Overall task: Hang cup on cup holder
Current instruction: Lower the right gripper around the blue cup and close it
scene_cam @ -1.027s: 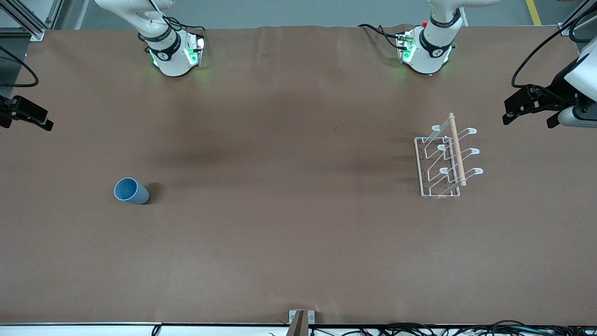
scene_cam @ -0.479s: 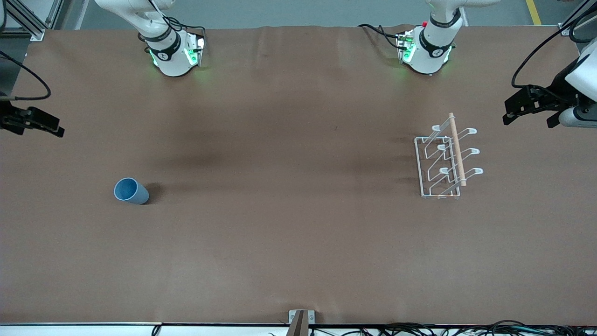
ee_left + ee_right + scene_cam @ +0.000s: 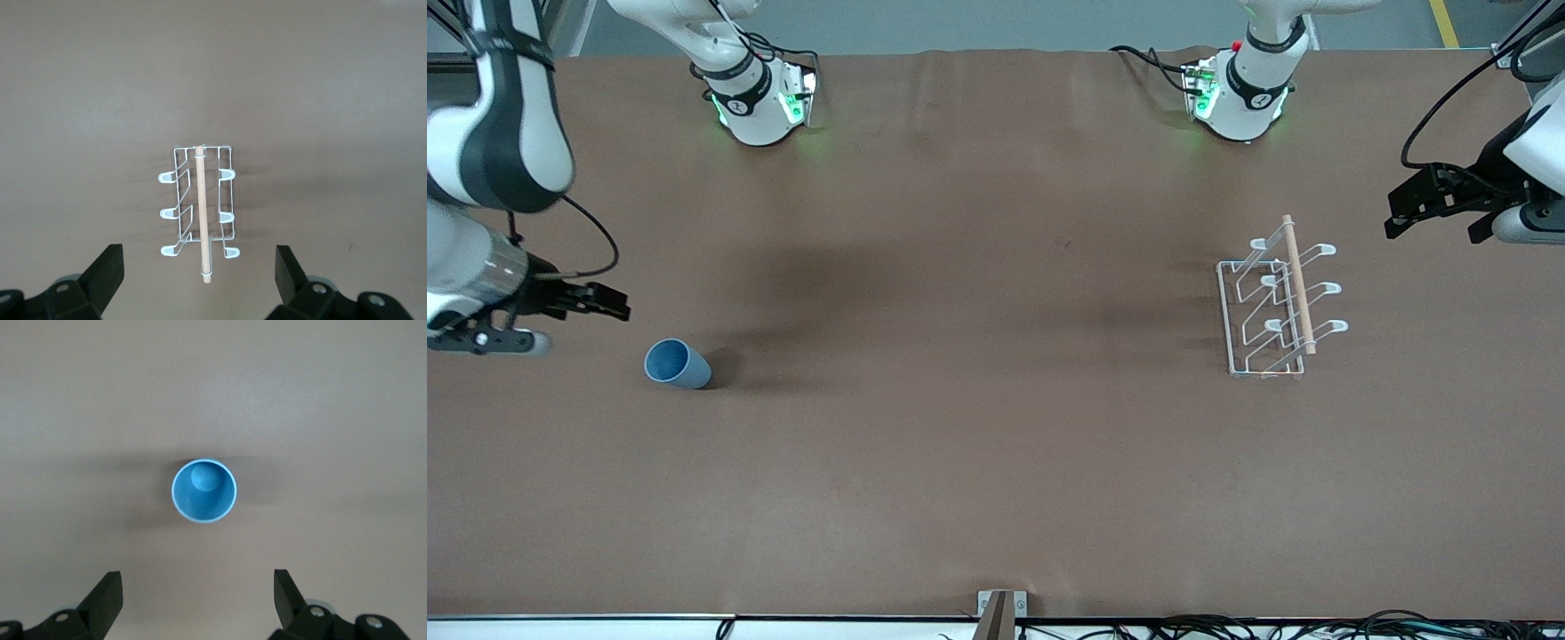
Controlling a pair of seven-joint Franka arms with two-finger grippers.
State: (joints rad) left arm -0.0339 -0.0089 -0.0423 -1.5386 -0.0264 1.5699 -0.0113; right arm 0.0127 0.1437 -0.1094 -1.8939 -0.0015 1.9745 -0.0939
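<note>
My right gripper will take hold of the blue-grey cup by its rim [image 3: 669, 340] next. The cup can then go to the white wire cup holder [image 3: 1297, 284].
The blue-grey cup [image 3: 676, 364] stands upright, mouth up, on the brown table toward the right arm's end. My right gripper [image 3: 615, 308] is open and empty, up in the air over the table just beside the cup. In the right wrist view I look down into the cup [image 3: 204, 491], which lies ahead of the open gripper [image 3: 197, 587]. The white wire cup holder [image 3: 1297, 284] with its wooden rod stands toward the left arm's end. My left gripper [image 3: 1394, 213] is open and empty, up beside the holder at the table's end. The left wrist view shows the holder [image 3: 202, 207] ahead of that gripper [image 3: 198, 257].
Both arm bases [image 3: 760, 107] [image 3: 1240, 102] stand along the table's edge farthest from the front camera. A small metal bracket [image 3: 1000, 604] sits at the nearest edge. Cables lie along that edge.
My right arm has moved down toward the cup, its gripper now close beside it. The left arm, cup and holder have not moved.
</note>
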